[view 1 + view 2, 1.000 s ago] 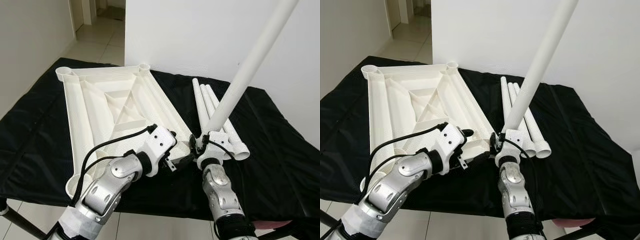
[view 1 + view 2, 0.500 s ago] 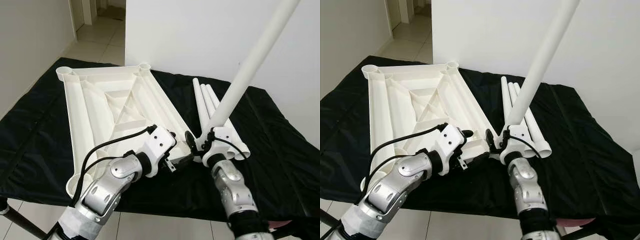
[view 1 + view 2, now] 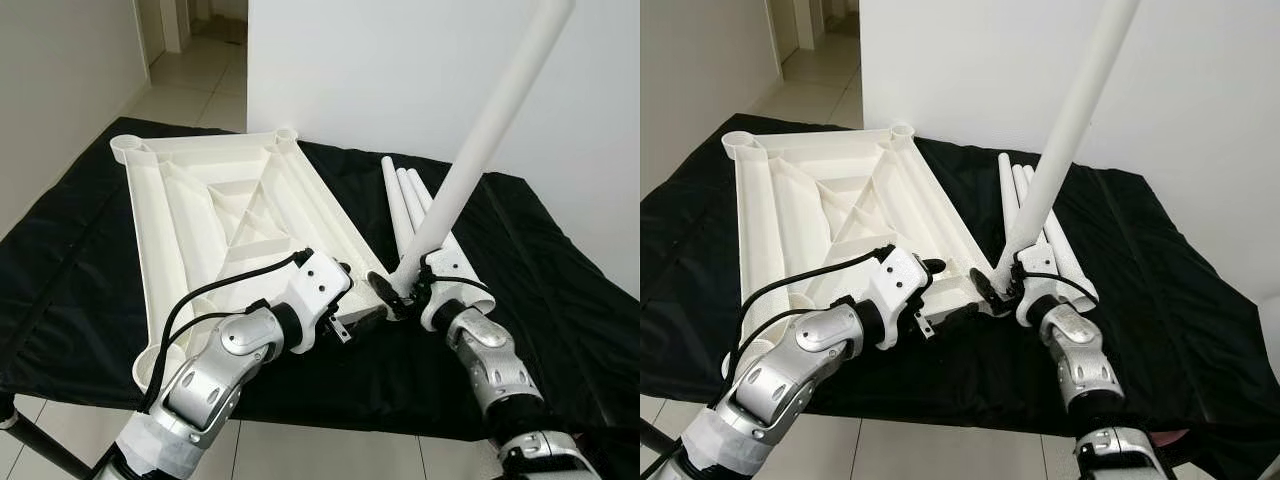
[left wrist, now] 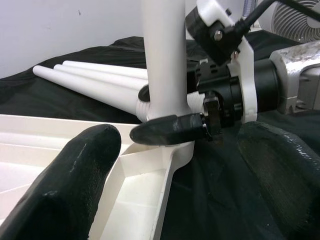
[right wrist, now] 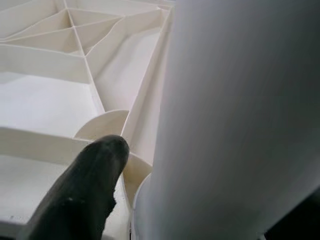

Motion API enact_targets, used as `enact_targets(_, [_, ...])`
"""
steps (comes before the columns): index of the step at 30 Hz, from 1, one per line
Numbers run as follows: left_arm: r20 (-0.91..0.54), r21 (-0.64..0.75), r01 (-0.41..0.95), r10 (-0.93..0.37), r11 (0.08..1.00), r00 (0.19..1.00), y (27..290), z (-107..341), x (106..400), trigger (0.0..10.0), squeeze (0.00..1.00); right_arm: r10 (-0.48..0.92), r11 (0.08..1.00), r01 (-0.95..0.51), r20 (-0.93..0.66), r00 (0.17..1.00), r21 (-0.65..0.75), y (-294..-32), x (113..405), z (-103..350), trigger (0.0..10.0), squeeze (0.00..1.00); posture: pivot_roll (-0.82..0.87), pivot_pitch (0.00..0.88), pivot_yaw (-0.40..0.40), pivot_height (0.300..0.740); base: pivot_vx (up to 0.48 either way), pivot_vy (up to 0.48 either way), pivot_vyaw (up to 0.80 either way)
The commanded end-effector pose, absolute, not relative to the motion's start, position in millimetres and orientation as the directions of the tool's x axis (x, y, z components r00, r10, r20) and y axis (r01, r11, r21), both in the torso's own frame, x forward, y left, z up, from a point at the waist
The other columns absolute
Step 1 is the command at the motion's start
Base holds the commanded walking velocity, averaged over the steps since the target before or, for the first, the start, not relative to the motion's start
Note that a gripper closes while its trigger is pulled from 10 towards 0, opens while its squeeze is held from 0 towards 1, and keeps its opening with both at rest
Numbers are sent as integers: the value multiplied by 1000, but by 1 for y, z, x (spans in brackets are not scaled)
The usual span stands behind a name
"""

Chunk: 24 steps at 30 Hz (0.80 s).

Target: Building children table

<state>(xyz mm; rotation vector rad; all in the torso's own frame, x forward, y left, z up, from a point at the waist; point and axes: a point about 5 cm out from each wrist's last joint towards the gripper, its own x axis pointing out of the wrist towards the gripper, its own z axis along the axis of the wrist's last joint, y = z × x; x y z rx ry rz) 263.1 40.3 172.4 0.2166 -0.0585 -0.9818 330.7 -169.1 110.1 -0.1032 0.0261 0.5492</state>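
The tabletop is wider than my open fingers. So my left gripper will grab the thin upright rib (image 4: 107,187) beside the tabletop's outer edge next.
The white tabletop (image 3: 230,215) lies upside down on the black cloth, ribs up, with round sockets at its corners. My right gripper (image 3: 396,288) is open around a long white leg (image 3: 480,140). The leg slants up to the right, and its lower end sits in the socket at the tabletop's near right corner. The right wrist view shows one black finger (image 5: 85,195) beside the leg (image 5: 240,125) over the ribs. My left gripper (image 3: 362,318) is open at that same corner. Its two fingers (image 4: 65,185) stand wide apart on either side of the corner, just short of the leg (image 4: 162,60).
Three spare white legs (image 3: 408,200) lie side by side to the right of the tabletop. The black-covered table (image 3: 560,300) ends just in front of my arms, with tiled floor below. A white wall stands behind, and a hallway (image 3: 190,60) opens at the back left.
My right forearm has swung out to the right. The leg now stands a little steeper, with its lower end in the corner socket. The left arm has stayed still.
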Motion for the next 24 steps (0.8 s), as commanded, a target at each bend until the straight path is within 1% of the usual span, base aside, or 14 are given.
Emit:
enact_targets(1, [-58, 215, 840, -852, 499, 521, 38, 174, 264, 10000, 0, 558, 816, -569, -119, 821, -99, -168, 331, 101, 0, 0, 36, 0, -110, 740, 0, 0, 0])
enact_targets(4, [-57, 218, 837, -850, 502, 524, 38, 174, 264, 10000, 0, 566, 810, -579, -141, 813, -88, -171, 331, 96, 0, 0, 38, 0, -108, 740, 0, 0, 0])
enact_targets(11, [-57, 219, 837, -850, 501, 523, 39, 175, 265, 10000, 0, 551, 822, -565, -147, 821, -74, -176, 332, 93, 0, 0, 35, 0, -104, 740, 0, 0, 0])
enact_targets(12, [-58, 219, 838, -851, 500, 522, 39, 175, 265, 10000, 0, 531, 835, -545, -150, 834, -74, -178, 333, 92, 5686, 0, 35, 0, -104, 740, 0, 0, 0])
enact_targets(13, [-59, 219, 839, -851, 499, 522, 39, 174, 265, 10000, 0, 505, 850, -521, -159, 848, -76, -179, 333, 90, 10000, 0, 35, 0, -104, 740, 0, 0, 0])
enact_targets(17, [-61, 218, 840, -852, 497, 520, 38, 174, 264, 10000, 0, 448, 880, -468, -190, 874, -78, -180, 334, 84, 10000, 0, 35, 0, -104, 740, 0, 0, 0])
enact_targets(21, [-63, 217, 840, -852, 497, 520, 38, 174, 264, 10000, 0, 413, 899, -430, -172, 894, -76, -173, 332, 82, 10000, 0, 35, 0, -106, 740, 0, 0, 0])
enact_targets(23, [-63, 216, 840, -851, 498, 521, 38, 174, 264, 10000, 0, 351, 930, -364, -162, 922, -58, -169, 332, 80, 10000, 0, 34, 0, -110, 740, 0, 0, 0])
enact_targets(24, [-63, 216, 840, -851, 498, 521, 38, 174, 264, 10000, 0, 351, 930, -364, -162, 922, -58, -169, 332, 80, 10000, 0, 34, 0, -110, 740, 0, 0, 0])
